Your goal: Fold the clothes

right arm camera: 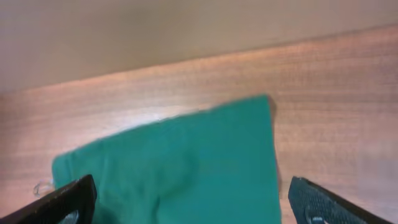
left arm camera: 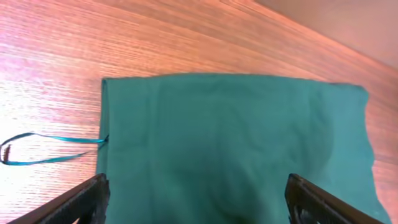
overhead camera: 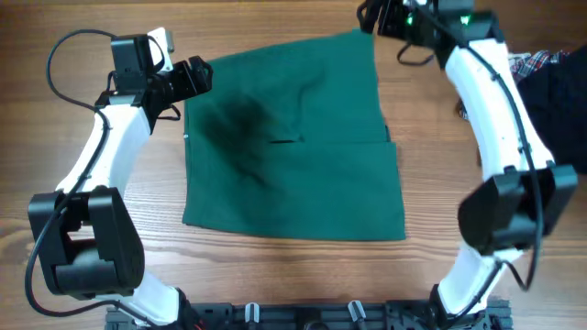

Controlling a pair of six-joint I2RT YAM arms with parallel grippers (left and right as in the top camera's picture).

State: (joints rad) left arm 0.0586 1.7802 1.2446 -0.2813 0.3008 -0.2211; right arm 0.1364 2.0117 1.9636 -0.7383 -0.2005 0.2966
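Observation:
The left gripper grabs the dark green garment (overhead camera: 293, 147) at its far corner on the drawstring side next, to fold the garment's far edge over its near half.
A dark green garment (overhead camera: 293, 147) lies folded flat in the middle of the wooden table. It also shows in the left wrist view (left arm camera: 230, 143) and the right wrist view (right arm camera: 186, 168). My left gripper (overhead camera: 197, 75) is open and empty, hovering at the garment's far left corner; its fingers (left arm camera: 196, 196) spread wide over the cloth. My right gripper (overhead camera: 369, 18) is open and empty above the garment's far right corner; its fingers (right arm camera: 189, 199) also spread wide. A thin green drawstring (left arm camera: 43, 149) trails from the garment's left edge.
Dark and plaid clothes (overhead camera: 550, 78) lie at the table's right edge. The arm bases and a black rail (overhead camera: 303, 316) stand along the near edge. Bare wood (overhead camera: 92, 137) shows left of the garment.

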